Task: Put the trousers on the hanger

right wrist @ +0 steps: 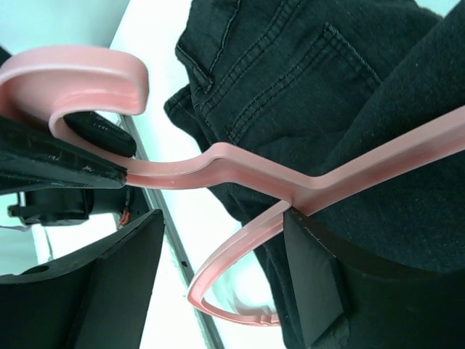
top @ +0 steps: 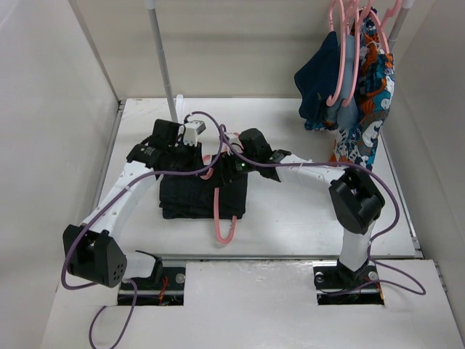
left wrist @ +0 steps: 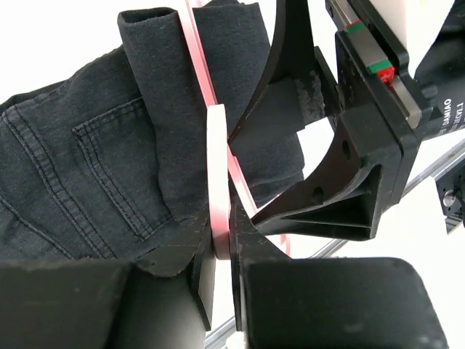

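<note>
I will next grab the hanger's lower arm (top: 216, 190) (right wrist: 251, 234) beside its branching joint with my right gripper. The pink bar then stays free to carry the trousers.
The black trousers (top: 190, 198) lie folded mid-table. The pink hanger (top: 218, 207) lies across their right side, one rounded end sticking out toward the near edge. My left gripper (top: 205, 164) comes in from the left. In the left wrist view it (left wrist: 220, 218) is shut on the hanger (left wrist: 218, 156), and denim (left wrist: 87, 160) is folded on both sides of the pink bar. My right gripper (top: 234, 164) is open in the right wrist view (right wrist: 221, 243), its fingers either side of the hanger's (right wrist: 240, 163) lower arm, the right pad (right wrist: 316, 273) touching it. Trousers (right wrist: 305, 80) lie behind.
A rail at the back right carries pink hangers with a navy garment (top: 320, 83) and a patterned blue-orange garment (top: 370, 109). A white upright pole (top: 163, 65) stands behind the left gripper. White walls close in the table (top: 290, 225) on both sides.
</note>
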